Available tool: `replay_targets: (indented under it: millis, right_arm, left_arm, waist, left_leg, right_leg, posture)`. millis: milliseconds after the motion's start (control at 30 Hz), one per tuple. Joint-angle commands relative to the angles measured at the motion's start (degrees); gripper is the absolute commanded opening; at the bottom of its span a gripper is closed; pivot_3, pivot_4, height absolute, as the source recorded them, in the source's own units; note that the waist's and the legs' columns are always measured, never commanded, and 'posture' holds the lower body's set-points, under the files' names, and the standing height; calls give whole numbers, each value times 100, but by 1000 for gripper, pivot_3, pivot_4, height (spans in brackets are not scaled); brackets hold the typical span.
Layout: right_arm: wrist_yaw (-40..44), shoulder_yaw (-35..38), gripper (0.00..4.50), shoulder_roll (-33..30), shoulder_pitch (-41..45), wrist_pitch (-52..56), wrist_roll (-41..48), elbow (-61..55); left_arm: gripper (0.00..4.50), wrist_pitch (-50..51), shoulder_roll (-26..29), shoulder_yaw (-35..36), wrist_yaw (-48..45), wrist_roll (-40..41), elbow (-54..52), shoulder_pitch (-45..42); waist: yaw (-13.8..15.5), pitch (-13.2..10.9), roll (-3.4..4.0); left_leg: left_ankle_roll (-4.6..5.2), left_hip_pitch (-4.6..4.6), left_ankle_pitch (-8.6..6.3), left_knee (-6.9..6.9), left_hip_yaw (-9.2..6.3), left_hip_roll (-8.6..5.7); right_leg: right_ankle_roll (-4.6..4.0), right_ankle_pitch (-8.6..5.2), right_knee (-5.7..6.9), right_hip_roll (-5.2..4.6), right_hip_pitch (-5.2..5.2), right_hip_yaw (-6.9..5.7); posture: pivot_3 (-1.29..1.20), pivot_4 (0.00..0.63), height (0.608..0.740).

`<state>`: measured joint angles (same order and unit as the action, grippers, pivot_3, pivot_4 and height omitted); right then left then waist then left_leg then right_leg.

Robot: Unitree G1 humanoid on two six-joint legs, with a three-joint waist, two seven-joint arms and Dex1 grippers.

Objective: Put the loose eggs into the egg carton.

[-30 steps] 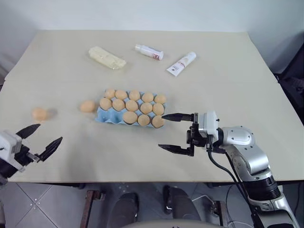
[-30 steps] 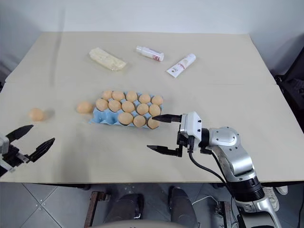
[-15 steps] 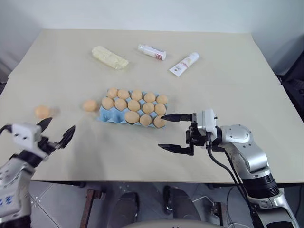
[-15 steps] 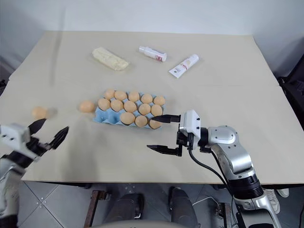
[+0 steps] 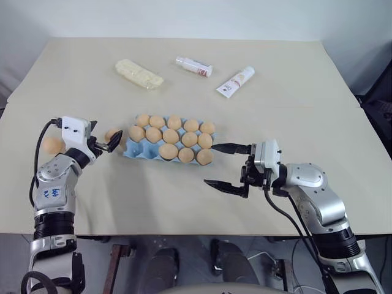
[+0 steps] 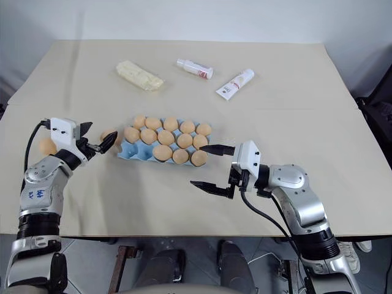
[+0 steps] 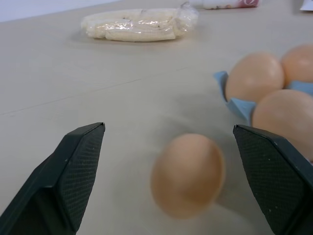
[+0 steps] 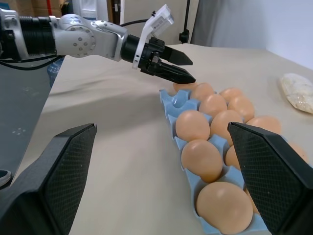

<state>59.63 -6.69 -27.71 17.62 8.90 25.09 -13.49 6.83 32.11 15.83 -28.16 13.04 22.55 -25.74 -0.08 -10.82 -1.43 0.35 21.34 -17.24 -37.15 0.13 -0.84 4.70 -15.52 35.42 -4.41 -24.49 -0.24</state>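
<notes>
My left gripper grabs the nearer loose egg by its rounded shell (image 5: 113,135) next, to fill an empty cup in the egg carton (image 5: 131,151).
The light blue egg carton (image 5: 131,151) sits mid-table with several tan eggs in its cups. One loose egg (image 6: 106,133) lies just off the carton's left end, and another loose egg (image 5: 51,145) rests further left. My left gripper (image 6: 98,135) is open and level at the nearer egg (image 7: 188,174), which lies in the gap ahead of its fingers (image 7: 73,171), untouched. To the carton's right, my right gripper (image 5: 211,165) hangs open and empty, pointing left towards the carton (image 8: 188,183).
A pale yellow packet (image 5: 139,73) and two white tubes (image 5: 193,66) (image 5: 234,82) lie at the back of the beige table (image 5: 294,116). The table's front edge runs just below both arms.
My left arm swung forward and to the right, from the table's front-left edge to the egg beside the carton, still open. The right arm stayed put.
</notes>
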Motion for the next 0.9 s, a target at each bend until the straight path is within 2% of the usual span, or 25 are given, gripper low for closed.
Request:
replay_targets:
  millis: [33,200,300,500,633,733,900]
  right_arm:
    - [-112,74,4500,21,-40,-88,10,-258]
    - [-189,46,4500,67,-56,-135,-32,-220]
    - [-198,47,4500,77,-47,-137,-31,-221]
    - [-228,62,4500,86,-50,-147,-45,-206]
    - [-241,47,4500,73,-124,-132,-56,-252]
    - [-241,59,4500,51,-172,-124,-53,-268]
    - [-321,180,4500,-28,-189,-61,-64,-286]
  left_arm:
    - [4482,-186,-57,-128,-38,-93,207,-184]
    - [4482,-229,-179,-218,3,-107,729,-436]
    - [3963,-228,-172,-257,49,-153,903,-497]
    - [2118,-434,-116,-177,-116,-39,836,-383]
    - [2118,-1039,-161,75,-770,509,150,-186]
    - [2118,-935,-183,77,-1430,1036,-524,-36]
    - [2118,-689,10,-573,-2348,942,-1078,198]
  waist:
    - [-5,0,0]
    - [0,0,-1]
    - [-4,0,-1]
    - [-5,0,-1]
    - [-9,0,-1]
    - [-2,0,-1]
    - [-4,0,-1]
  left_leg:
    - [0,0,0,-1,1,0]
    - [-1,0,1,-2,-2,0]
    - [0,0,1,-4,1,-1]
    - [0,0,1,-4,1,-1]
    - [0,0,1,-2,1,0]
    - [-1,3,0,0,-2,1]
    - [1,-2,1,-4,-1,-1]
  right_leg:
    - [0,0,1,0,0,1]
    - [1,1,5,1,0,-3]
    - [2,1,6,1,0,1]
    - [2,1,6,1,-1,0]
    - [2,1,5,0,-2,2]
    - [1,1,0,-2,-2,1]
    - [1,1,0,-5,5,3]
  posture:
    - [0,150,740]
    - [0,150,740]
    - [0,150,740]
    - [0,150,740]
    - [0,150,740]
    - [0,150,740]
    - [0,150,740]
